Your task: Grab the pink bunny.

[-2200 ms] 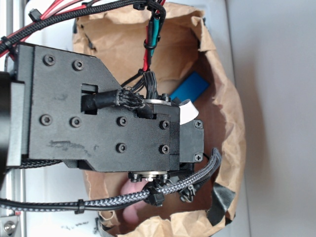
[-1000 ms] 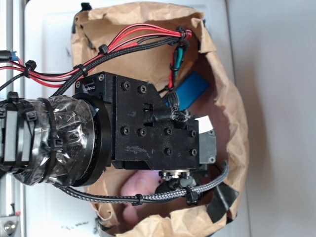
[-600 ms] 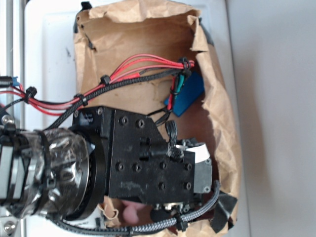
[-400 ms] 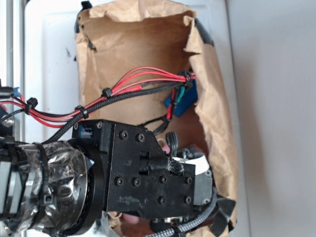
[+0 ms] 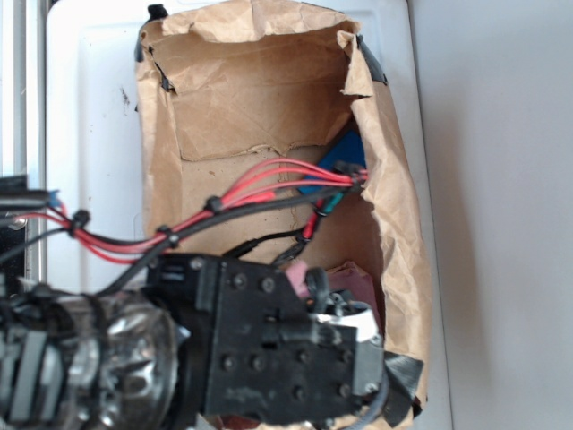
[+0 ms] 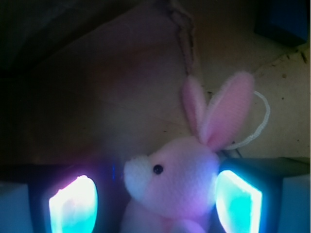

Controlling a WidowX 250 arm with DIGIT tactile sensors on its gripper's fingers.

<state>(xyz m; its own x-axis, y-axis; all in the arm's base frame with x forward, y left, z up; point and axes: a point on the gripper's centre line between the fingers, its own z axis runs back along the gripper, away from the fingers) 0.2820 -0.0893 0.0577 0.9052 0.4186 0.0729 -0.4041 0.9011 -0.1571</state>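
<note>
The robot's gripper will take hold of the pink bunny by its plush head (image 6: 177,174) next.
In the wrist view the pink bunny (image 6: 177,179) lies on the brown paper floor of the bag, ears up and to the right, with its white string loop (image 6: 260,121) beside them. My gripper (image 6: 155,194) is open and straddles it. The right finger (image 6: 238,201) sits close against the bunny's head, while the left finger (image 6: 73,206) stands a gap away from its muzzle. In the exterior view only a sliver of the pink bunny (image 5: 294,274) shows above my black wrist housing (image 5: 286,358), which hides the fingers.
The brown paper bag (image 5: 242,98) surrounds the arm, its crumpled right wall (image 5: 394,224) close to the wrist. A blue block (image 5: 340,161) lies deeper in the bag behind red and black cables (image 5: 260,193); the blue block (image 6: 286,19) also shows in the wrist view's top right.
The arm has slid toward the lower edge of the exterior view and sunk into the bag, now covering almost all of the bunny. The cables trail across the blue block.
</note>
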